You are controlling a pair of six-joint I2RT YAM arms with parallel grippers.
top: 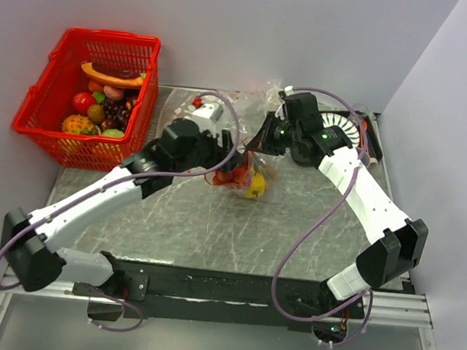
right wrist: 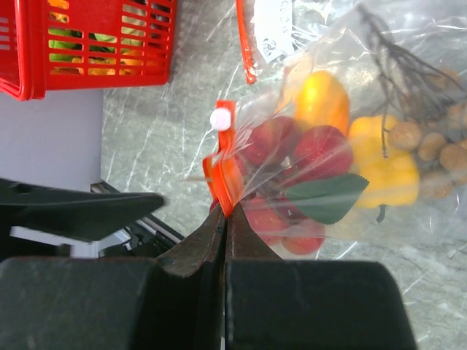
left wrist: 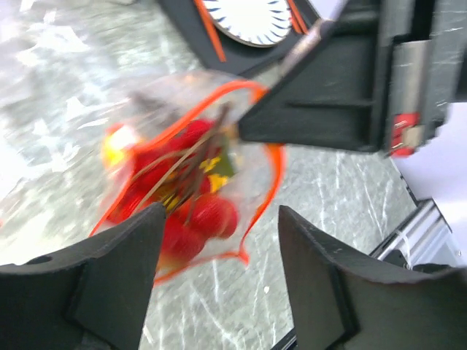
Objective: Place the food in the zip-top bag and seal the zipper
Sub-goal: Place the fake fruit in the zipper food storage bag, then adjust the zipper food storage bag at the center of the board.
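My left gripper pinches the bag's orange-red zipper edge (right wrist: 211, 173) next, away from the white slider, to leave the slider (right wrist: 220, 119) free for sealing.
The zip-top bag (top: 248, 176) hangs just above the middle of the table, holding red lychees, an orange, a yellow pepper and brown longans (right wrist: 321, 146). My right gripper (right wrist: 225, 215) is shut on its orange-red zipper (right wrist: 228, 179), next to the white slider (right wrist: 220, 119); in the top view it (top: 258, 147) holds the bag's upper edge. My left gripper (left wrist: 219, 219) is open, with the open bag mouth (left wrist: 190, 182) and its zipper loop (left wrist: 275, 171) just beyond its fingers. In the top view it (top: 221, 153) is beside the bag's left side.
A red basket (top: 88, 99) of toy food stands at the far left. A second clear bag (top: 207, 105) lies behind the left gripper. A white plate with black stripes (top: 343, 126) sits at the far right, beside the wall.
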